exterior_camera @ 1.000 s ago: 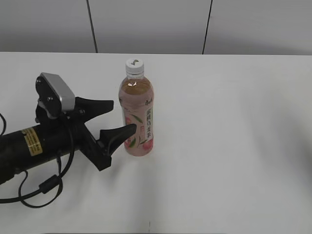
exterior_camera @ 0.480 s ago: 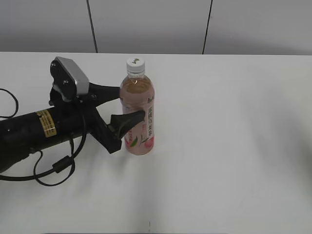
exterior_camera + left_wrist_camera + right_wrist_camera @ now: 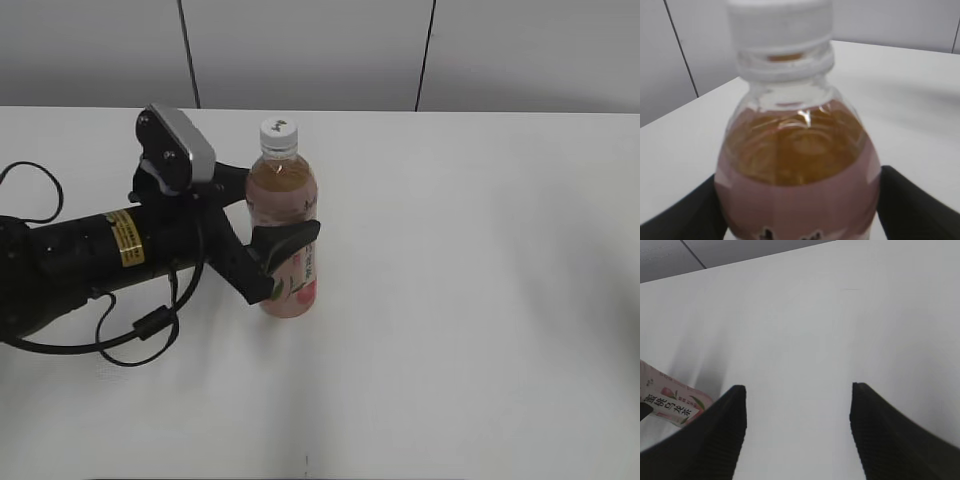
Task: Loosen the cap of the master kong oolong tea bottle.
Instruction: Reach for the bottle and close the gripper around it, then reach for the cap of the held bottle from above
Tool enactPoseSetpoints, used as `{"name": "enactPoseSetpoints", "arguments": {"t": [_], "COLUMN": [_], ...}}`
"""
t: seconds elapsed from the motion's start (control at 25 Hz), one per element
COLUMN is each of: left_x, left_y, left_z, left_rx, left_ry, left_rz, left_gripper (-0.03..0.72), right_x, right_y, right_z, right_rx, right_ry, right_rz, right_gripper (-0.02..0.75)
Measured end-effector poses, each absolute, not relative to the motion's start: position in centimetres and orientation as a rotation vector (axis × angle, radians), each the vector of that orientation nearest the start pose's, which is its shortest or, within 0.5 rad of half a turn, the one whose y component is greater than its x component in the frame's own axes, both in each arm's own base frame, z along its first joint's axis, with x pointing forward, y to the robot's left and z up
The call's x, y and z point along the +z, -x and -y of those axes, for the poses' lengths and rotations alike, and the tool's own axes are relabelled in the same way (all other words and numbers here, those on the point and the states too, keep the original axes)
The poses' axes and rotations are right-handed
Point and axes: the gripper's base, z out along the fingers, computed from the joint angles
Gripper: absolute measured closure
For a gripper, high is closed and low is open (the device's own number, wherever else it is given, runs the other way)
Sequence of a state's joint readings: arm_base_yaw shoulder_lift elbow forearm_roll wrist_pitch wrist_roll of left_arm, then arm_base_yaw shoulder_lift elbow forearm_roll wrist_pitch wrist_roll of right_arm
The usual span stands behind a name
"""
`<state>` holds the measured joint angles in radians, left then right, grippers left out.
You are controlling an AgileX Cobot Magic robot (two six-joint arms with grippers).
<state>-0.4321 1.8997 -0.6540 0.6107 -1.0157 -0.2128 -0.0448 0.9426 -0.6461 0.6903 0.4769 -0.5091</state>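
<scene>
The top of the bottle [image 3: 281,190] slopes in toward its cap, so my left gripper will next grab the bottle around its straight labelled body [image 3: 284,216] to loosen the cap.
The master kong oolong tea bottle [image 3: 281,190] stands upright on the white table [image 3: 470,260], with its pink peach label low on its body and amber tea above. Its white cap [image 3: 279,131] sits on top with a dark mark. My left gripper [image 3: 283,207] is open, with one black finger on each side of the bottle's body at label height. In the left wrist view the bottle [image 3: 795,145] and cap [image 3: 780,22] fill the frame between the jaws [image 3: 797,212]. My right gripper [image 3: 797,395] is open and empty over bare table. It is out of the exterior view.
The left arm's black body and cable [image 3: 90,260] lie across the table's left side. A corner of the bottle's label [image 3: 670,402] shows at the left edge of the right wrist view. A grey panelled wall [image 3: 310,50] stands behind the table.
My left arm has moved right and toward the back of the table. Its open fingers have gone from beside the bottle to either side of it. The bottle has stayed in place.
</scene>
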Motion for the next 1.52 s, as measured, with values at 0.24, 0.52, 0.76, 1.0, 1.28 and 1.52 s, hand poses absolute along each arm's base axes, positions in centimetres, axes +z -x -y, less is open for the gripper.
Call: {"name": "enactPoseSetpoints", "arguments": {"t": [0.24,0.52,0.76,1.0,1.28,1.52], "left_x": [13.6,12.5,12.5,12.4,12.4,12.4], "left_y": [-27.8,-28.0,-27.9,-27.7,-27.2,-26.9], "left_z": [17.7,17.8,17.8,18.0,18.3,18.4], "left_rx": [-0.661,-0.704,-0.708,-0.730,-0.758,-0.760], "left_ry": [-0.851,-0.806,-0.810,-0.841,-0.913,-0.967], "left_rz": [-1.626,-1.611,-1.607,-1.590,-1.566,-1.559], "left_gripper": [0.168,0.256,0.261,0.261,0.261,0.263], "right_x": [29.5,29.8,30.0,31.5,33.1,33.2], "right_y": [-18.8,-18.9,-19.0,-19.3,-22.1,-24.4], "right_z": [-1.8,-2.1,-2.2,-3.5,-5.1,-8.2], "right_rx": [0.366,0.442,0.404,0.514,0.745,0.815], "right_ry": [-0.010,-0.073,0.028,0.255,0.449,0.601], "right_rz": [-2.152,-2.129,-2.106,-2.132,-2.252,-2.341], "right_gripper": [0.244,0.244,0.244,0.251,0.260,0.300]}}
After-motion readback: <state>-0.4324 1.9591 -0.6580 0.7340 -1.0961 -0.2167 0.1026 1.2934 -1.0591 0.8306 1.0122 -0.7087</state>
